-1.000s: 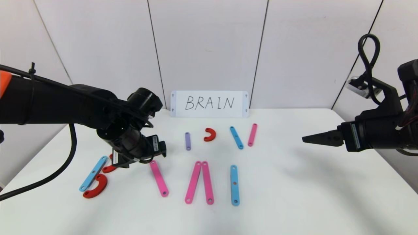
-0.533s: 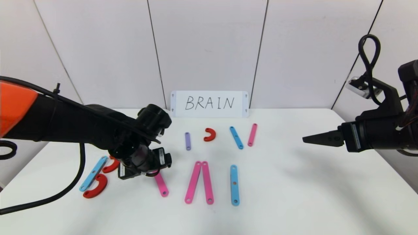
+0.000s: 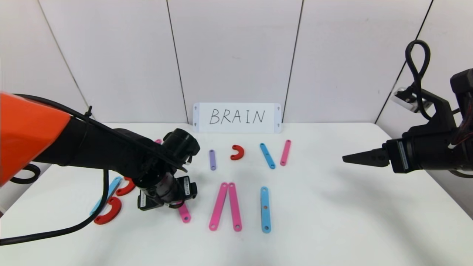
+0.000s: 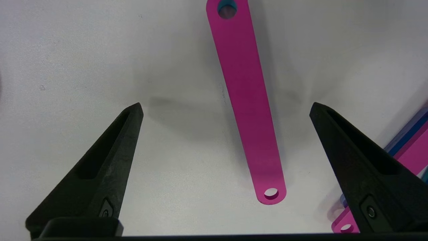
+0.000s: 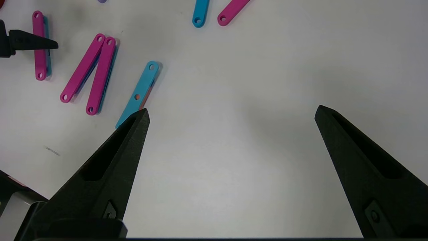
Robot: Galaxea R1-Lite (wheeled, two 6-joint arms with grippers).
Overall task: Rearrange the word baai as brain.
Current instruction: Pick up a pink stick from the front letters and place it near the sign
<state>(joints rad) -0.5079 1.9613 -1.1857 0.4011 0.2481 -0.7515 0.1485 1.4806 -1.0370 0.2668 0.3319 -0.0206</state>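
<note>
I need to close my left gripper on the pink bar now: its fingers reach down beside the pink bar's middle (image 4: pixel 248 104) and would hold the bar.
The unfinished word brain is a front row of flat holed pieces: a blue bar (image 3: pixel 97 207) with two red C-curves (image 3: pixel 110 211), a lone pink bar (image 3: pixel 184 216), a pink pair (image 3: pixel 225 207) joined at the top, and another blue bar (image 3: pixel 265 209). My left gripper (image 3: pixel 166 197) hangs just above the lone pink bar (image 4: pixel 249 100). It is open (image 4: pixel 226 105), and the bar lies between its fingers, untouched. My right gripper (image 3: pixel 345 158) hovers open (image 5: pixel 230 112) over the bare right side of the table, holding nothing.
A back row holds a short purple bar (image 3: pixel 212 159), a small red C-curve (image 3: pixel 237 152), a blue bar (image 3: pixel 267 156) and a pink bar (image 3: pixel 285 152). The white card (image 3: pixel 236 117) reading BRAIN leans on the wall. A black cable (image 3: pixel 55 232) trails over the table's left.
My left arm has swung right and towards the front, away from the red C-curves and over the lone pink bar, hiding its upper part. The right arm has not moved.
</note>
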